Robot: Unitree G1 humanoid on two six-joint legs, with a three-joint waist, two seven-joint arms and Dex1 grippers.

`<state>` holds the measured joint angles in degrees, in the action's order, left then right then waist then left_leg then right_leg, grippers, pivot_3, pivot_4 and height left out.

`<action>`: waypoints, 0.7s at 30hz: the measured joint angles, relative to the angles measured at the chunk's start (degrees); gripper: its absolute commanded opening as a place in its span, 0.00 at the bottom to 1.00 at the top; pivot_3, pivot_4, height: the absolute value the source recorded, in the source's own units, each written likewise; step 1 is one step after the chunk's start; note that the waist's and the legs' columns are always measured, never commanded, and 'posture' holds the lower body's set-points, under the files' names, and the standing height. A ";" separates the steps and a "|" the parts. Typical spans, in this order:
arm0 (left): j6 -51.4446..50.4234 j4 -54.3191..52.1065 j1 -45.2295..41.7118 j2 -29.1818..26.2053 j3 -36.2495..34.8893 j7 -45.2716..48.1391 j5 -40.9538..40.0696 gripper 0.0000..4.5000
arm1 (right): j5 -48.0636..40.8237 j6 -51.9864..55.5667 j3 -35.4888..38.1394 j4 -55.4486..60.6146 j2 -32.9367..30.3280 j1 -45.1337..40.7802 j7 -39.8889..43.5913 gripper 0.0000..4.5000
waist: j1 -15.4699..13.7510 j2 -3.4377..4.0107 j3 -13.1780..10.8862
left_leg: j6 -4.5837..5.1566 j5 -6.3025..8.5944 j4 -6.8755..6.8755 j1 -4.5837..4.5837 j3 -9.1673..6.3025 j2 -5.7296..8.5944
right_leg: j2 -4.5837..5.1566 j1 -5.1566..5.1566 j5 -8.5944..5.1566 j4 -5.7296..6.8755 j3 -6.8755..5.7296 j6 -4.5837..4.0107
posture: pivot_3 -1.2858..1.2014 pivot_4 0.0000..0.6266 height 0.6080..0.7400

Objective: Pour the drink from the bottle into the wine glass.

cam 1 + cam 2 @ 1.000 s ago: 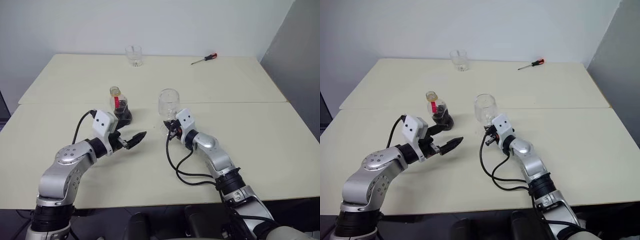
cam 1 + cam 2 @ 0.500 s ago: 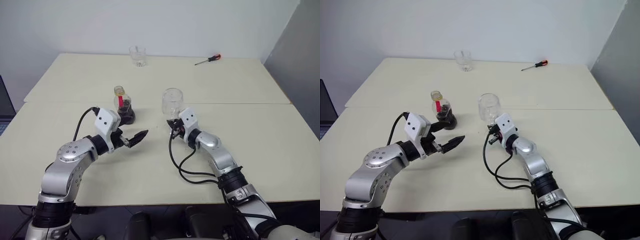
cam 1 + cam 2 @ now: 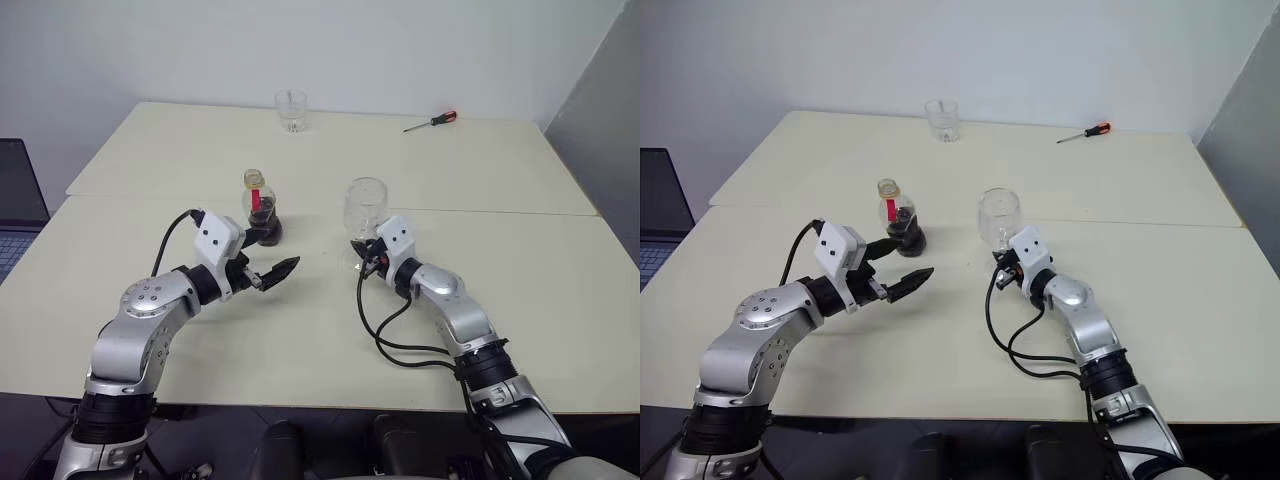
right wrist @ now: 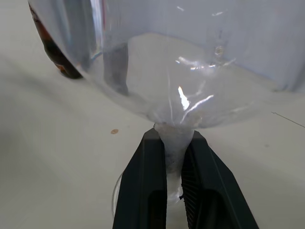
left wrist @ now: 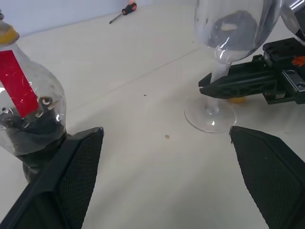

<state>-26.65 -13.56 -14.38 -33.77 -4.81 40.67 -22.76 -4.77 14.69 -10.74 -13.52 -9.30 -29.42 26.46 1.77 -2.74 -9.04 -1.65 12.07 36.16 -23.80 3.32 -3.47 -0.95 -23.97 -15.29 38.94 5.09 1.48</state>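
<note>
Next, my left gripper grabs the bottle by the narrow part below the bulge [image 3: 264, 220], because the bottle bulges out round under its neck [image 3: 258, 200].
The bottle [image 3: 260, 207] stands upright left of the table's middle, cap off, a yellow ring round its open neck and a red strip below it, with the dark drink [image 3: 266, 232] in its bottom. My left gripper [image 3: 272, 254] hovers open just in front of it, one finger close beside the bottle and nothing between the fingers. To the right stands the empty wine glass [image 3: 366, 204], its foot [image 5: 209, 117] on the table. My right gripper [image 4: 174, 136] is shut on its stem, just under the bowl. In the left wrist view the bottle [image 5: 27, 119] and the wine glass [image 5: 228, 33] flank the open fingers.
A short clear tumbler [image 3: 292, 110] stands at the table's far edge. A red-handled screwdriver [image 3: 432, 121] lies at the far right. A dark laptop [image 3: 18, 205] shows past the table's left edge. A seam [image 3: 480, 212] crosses the cream table behind the glass.
The whole picture has shifted to the right, so the camera has turned. The bottle, the glass and both grippers keep nearly the same places relative to one another.
</note>
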 measured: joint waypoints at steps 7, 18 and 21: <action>0.76 0.01 0.00 -0.04 -0.06 0.14 -0.01 1.00 | -0.97 1.51 0.50 1.92 -1.08 0.99 1.06 0.03 | 0.01 0.00 0.00 | 0.00 0.00 0.00 0.00 0.01 -0.02 | -0.02 -0.01 -0.01 0.00 -0.02 0.01 | 0.52 0.24 1.00; 0.80 0.20 0.10 -0.07 -0.08 -0.06 0.10 1.00 | 0.29 2.67 0.37 -1.18 -1.32 1.99 0.66 0.71 | 0.29 0.02 -0.05 | 0.00 0.00 -0.02 -0.04 0.02 -0.06 | -0.07 -0.11 0.00 0.03 -0.02 0.00 | 0.52 0.24 1.00; 0.80 0.22 0.09 -0.07 -0.08 -0.08 0.17 1.00 | 0.28 3.52 0.37 -0.50 -1.56 2.09 0.83 0.95 | 0.45 0.03 -0.06 | 0.00 0.00 -0.03 -0.05 0.02 -0.08 | -0.09 -0.12 0.00 0.03 -0.01 0.00 | 0.52 0.24 1.00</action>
<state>-25.85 -13.34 -14.28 -33.84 -4.89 40.59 -22.59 -4.49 18.21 -10.37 -14.02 -10.86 -27.33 27.29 2.23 -2.71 -9.09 -1.65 12.07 36.13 -23.85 3.34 -3.55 -1.04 -24.09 -15.29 38.97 5.08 1.48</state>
